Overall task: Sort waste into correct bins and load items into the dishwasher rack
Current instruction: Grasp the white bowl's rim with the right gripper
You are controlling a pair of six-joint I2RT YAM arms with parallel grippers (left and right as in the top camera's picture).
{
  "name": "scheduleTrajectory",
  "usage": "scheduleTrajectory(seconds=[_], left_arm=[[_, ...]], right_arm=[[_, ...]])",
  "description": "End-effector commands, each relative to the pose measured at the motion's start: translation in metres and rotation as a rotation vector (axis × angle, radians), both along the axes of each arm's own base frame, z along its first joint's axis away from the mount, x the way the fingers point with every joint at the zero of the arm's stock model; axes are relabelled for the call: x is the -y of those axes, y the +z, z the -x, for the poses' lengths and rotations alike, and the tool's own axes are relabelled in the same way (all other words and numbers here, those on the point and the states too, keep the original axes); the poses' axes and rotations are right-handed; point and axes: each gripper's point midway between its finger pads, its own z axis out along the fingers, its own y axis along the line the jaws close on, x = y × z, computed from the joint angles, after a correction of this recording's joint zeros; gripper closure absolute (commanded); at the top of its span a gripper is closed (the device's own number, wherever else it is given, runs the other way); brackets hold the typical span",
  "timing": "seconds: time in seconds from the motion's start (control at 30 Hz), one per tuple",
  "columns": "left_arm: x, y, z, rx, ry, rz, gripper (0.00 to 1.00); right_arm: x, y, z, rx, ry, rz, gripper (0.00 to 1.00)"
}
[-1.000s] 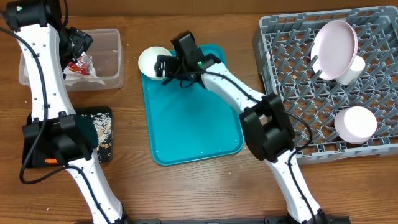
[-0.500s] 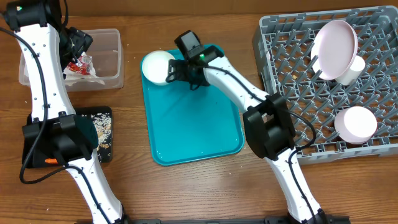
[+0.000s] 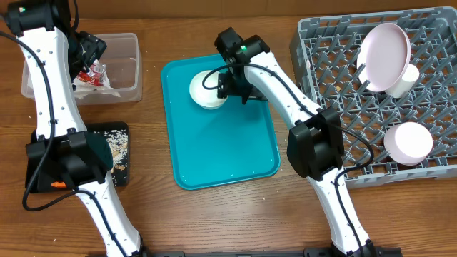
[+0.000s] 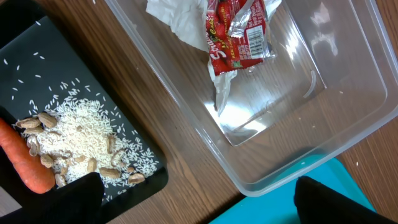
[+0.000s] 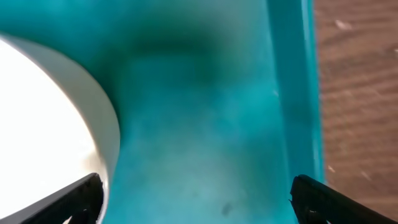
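Observation:
I need to tip the white bowl over into the dishwasher rack (image 3: 335, 107), so my right gripper has to pinch the bowl by its rim on its clear-bin side (image 3: 191, 86).
A white bowl (image 3: 206, 91) sits on the upper middle of the teal tray (image 3: 221, 150). My right gripper (image 3: 232, 86) is right beside it on its right side. In the right wrist view the jaws (image 5: 196, 202) are wide open over the tray (image 5: 205, 112), with the bowl's wall (image 5: 56, 124) against the left finger. My left gripper (image 3: 89, 46) is open and empty above the clear bin (image 3: 123, 87), which holds a red wrapper (image 4: 239, 31) and crumpled paper. The grey dishwasher rack (image 3: 335, 107) holds a pink plate (image 3: 384, 48), a cup (image 3: 407, 80) and a pink bowl (image 3: 408, 140).
A black tray (image 4: 37, 87) with rice, nuts and a carrot (image 4: 25, 168) lies at the front left, next to the clear bin (image 4: 298, 124). The rack takes up the right side of the wooden table. The tray's corner shows in the left wrist view (image 4: 273, 208).
The white bowl has moved from the tray's far left corner to its upper middle, along with my right gripper. The left arm has not moved.

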Motion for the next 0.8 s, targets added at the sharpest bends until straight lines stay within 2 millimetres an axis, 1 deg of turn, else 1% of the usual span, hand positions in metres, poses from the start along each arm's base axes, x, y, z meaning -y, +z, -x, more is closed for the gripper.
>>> scheduleTrajectory(seconds=[0.0,0.07,0.1,0.13,0.17,0.2,0.23,0.3,0.33,0.4,0.47,0.53,0.67,0.77], left_arm=[[-0.001,0.004,-0.001,0.010,0.011,-0.016,0.00],[-0.001,0.004,-0.001,0.010,0.011,-0.016,0.00],[-0.001,0.004,-0.001,0.010,0.011,-0.016,0.00],[-0.001,0.004,-0.001,0.010,0.011,-0.016,0.00],[-0.001,0.004,-0.001,0.010,0.011,-0.016,0.00],[-0.001,0.004,-0.001,0.010,0.011,-0.016,0.00],[-0.001,0.004,-0.001,0.010,0.011,-0.016,0.00],[-0.001,0.004,-0.001,0.010,0.011,-0.016,0.00],[-0.001,0.004,-0.001,0.010,0.011,-0.016,0.00],[-0.001,0.004,-0.001,0.010,0.011,-0.016,0.00],[-0.001,0.004,-0.001,0.010,0.011,-0.016,0.00],[-0.001,0.004,-0.001,0.010,0.011,-0.016,0.00],[-0.001,0.004,-0.001,0.010,0.011,-0.016,0.00],[-0.001,0.004,-0.001,0.010,0.011,-0.016,0.00]], right_arm=[[0.005,0.047,-0.005,0.081,-0.003,-0.011,0.01],[0.005,0.064,0.000,0.096,0.001,-0.025,0.00],[0.001,0.075,0.002,0.108,0.012,-0.046,0.00],[-0.009,0.086,0.005,0.117,0.054,-0.094,0.00],[-0.021,0.095,0.008,0.121,0.113,-0.152,0.00],[-0.040,0.106,0.013,0.128,0.207,-0.233,0.00],[-0.070,0.124,0.021,0.155,0.364,-0.354,0.00],[-0.096,0.137,0.024,0.208,0.497,-0.421,0.00],[-0.105,0.139,0.025,0.234,0.537,-0.427,0.00],[-0.121,0.138,0.026,0.276,0.616,-0.423,0.01],[-0.130,0.134,0.025,0.299,0.637,-0.409,0.00],[-0.138,0.123,0.024,0.302,0.646,-0.396,0.00],[-0.138,0.098,0.020,0.287,0.633,-0.358,0.01],[-0.137,0.081,0.014,0.269,0.573,-0.358,0.00]])
